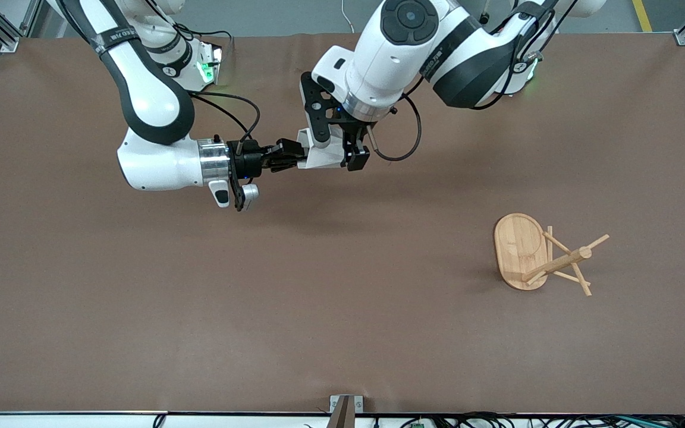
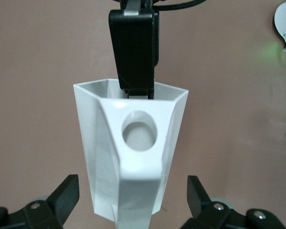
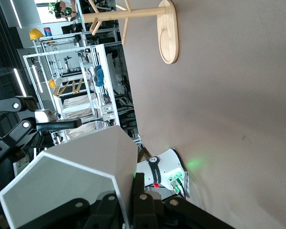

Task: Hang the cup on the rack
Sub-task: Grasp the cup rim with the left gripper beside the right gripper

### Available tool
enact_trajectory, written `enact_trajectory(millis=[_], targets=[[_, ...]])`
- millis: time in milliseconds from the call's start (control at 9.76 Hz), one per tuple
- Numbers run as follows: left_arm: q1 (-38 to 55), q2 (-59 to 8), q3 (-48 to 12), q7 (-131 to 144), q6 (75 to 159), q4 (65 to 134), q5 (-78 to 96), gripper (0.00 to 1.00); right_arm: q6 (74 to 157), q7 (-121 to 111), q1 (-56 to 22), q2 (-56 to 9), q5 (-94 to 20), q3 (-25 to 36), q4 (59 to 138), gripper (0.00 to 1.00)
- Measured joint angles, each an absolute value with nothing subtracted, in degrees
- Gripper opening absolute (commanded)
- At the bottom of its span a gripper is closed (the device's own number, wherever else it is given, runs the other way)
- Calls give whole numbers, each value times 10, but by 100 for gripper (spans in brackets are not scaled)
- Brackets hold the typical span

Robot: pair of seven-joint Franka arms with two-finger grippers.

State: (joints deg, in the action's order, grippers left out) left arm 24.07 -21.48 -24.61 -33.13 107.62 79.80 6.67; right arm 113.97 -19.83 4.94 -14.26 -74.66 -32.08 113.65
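Observation:
My left gripper grabs the cup by its bottom end [image 2: 133, 210] next, so the white cup's opening [image 2: 139, 136] stays free to hang on the rack.
The white faceted cup [image 1: 320, 156] hangs in the air over the middle of the table, toward the robots' bases. My right gripper [image 1: 289, 158] is shut on its rim, one finger inside the wall and one outside [image 3: 131, 191]. In the left wrist view the cup [image 2: 128, 157] shows its handle with the round hole, and the right gripper [image 2: 133, 52] pinches the rim. My left gripper [image 2: 132, 188] is open; its fingertips [image 2: 69, 188] flank the cup's bottom end with a gap on each side. The bamboo rack [image 1: 541, 258] stands upright toward the left arm's end, nearer the front camera.
The brown table cover [image 1: 200, 297] stretches all round. A metal bracket [image 1: 345, 405] sits at the table's front edge. The right arm's base with a green light [image 3: 170, 172] stands at the table's edge by the robots. The rack's oval base [image 3: 168, 33] rests flat on the table.

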Motion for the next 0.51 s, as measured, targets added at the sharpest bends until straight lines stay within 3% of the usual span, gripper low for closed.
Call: enact_trajectory(millis=[512], targets=[[234,-215,-249,-345,1076,816,69,100,1140,-198,49,-141,-747,-324,1137,1]])
